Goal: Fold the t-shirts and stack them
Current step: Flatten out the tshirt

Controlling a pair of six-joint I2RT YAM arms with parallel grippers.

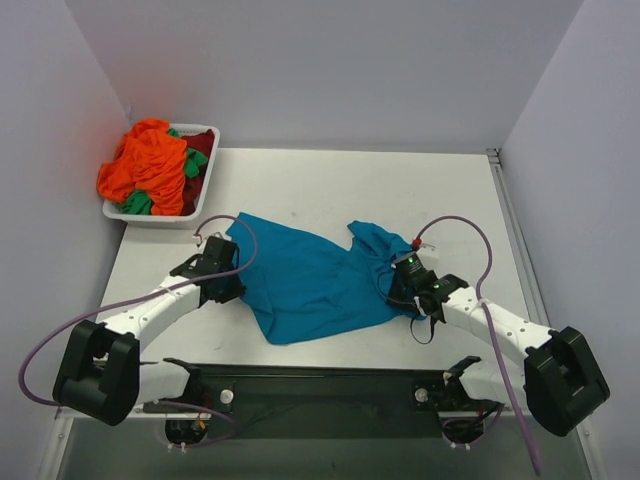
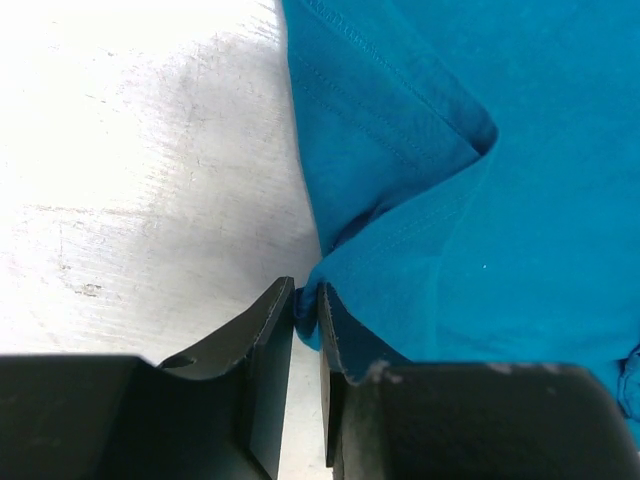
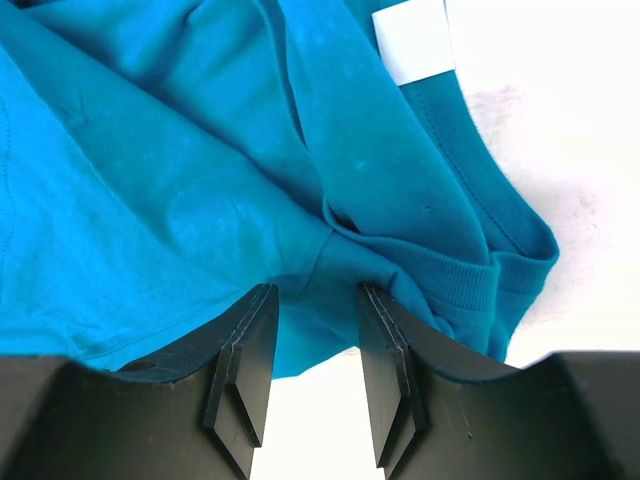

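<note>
My right gripper will next grab the teal-blue t-shirt (image 1: 310,280) by the sleeve near the shoulder seam, to spread it flat for folding.
A teal-blue t-shirt (image 1: 310,280) lies crumpled on the white table, between the two arms. My left gripper (image 1: 228,283) is at its left edge. In the left wrist view the gripper (image 2: 307,298) is shut on a small fold of the shirt's edge (image 2: 420,200). My right gripper (image 1: 400,287) is at the shirt's right side, by the collar. In the right wrist view it (image 3: 317,295) is open, with its jaws on either side of the cloth (image 3: 200,180) beside the ribbed collar (image 3: 470,285). An orange t-shirt (image 1: 145,165), a green one (image 1: 195,160) and a dark red one (image 1: 200,140) lie heaped at the back left.
The heaped shirts fill a white plastic tray (image 1: 165,217) at the table's back left corner. A white label (image 3: 412,40) shows inside the teal shirt's neck. Grey walls enclose the table on three sides. A black bar (image 1: 320,375) runs along the near edge.
</note>
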